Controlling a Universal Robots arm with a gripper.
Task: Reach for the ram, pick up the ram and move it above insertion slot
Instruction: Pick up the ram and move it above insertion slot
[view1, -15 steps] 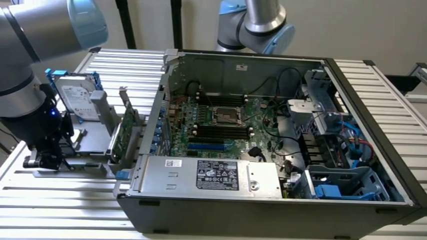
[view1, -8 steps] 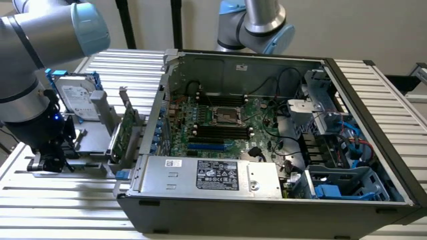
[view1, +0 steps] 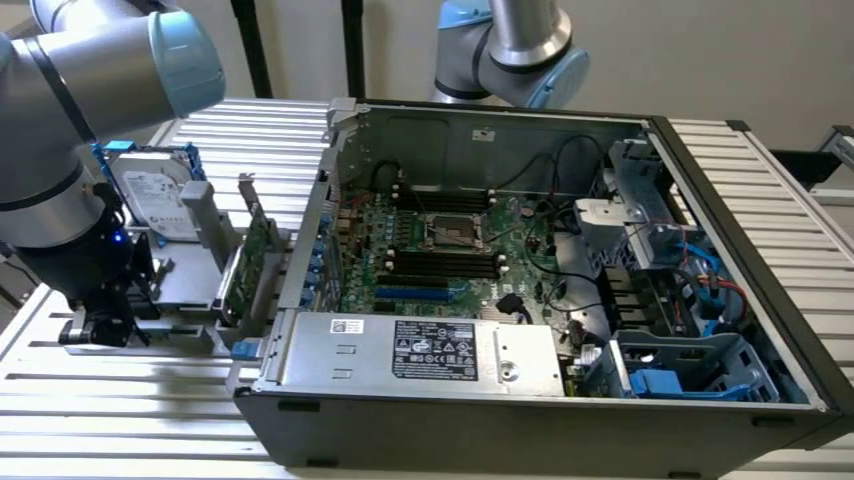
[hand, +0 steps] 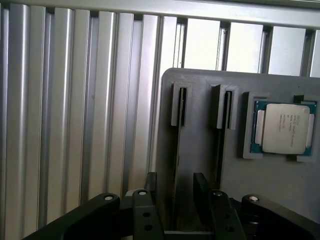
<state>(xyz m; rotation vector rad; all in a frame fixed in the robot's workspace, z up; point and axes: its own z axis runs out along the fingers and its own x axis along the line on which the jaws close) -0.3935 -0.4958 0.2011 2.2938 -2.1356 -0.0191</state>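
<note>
The grey holder post wraps around the end of the ram (hand: 177, 150). The robot's gripper will next pinch the ram by its exposed middle part (hand: 175, 200).
My gripper (hand: 175, 182) is open, its two black fingers (hand: 150, 186) standing either side of a narrow slot in the grey holder (hand: 200, 145). In that slot stands a thin board seen edge-on, which looks like the ram (hand: 177, 150); nothing is gripped. In the exterior view the gripper (view1: 104, 325) hangs low over the holder (view1: 187, 290) at the exterior view's left, outside the open computer case (view1: 534, 400). The black insertion slots (view1: 447, 265) lie on the motherboard inside the case.
A processor chip (hand: 282, 127) sits in a recess of the holder beside a second slot (hand: 226, 107). Green cards (view1: 256, 262) and a hard drive (view1: 154, 200) stand upright on the holder. A power supply (view1: 427, 350) and cables fill the case. Another arm's joint (view1: 514, 50) is behind.
</note>
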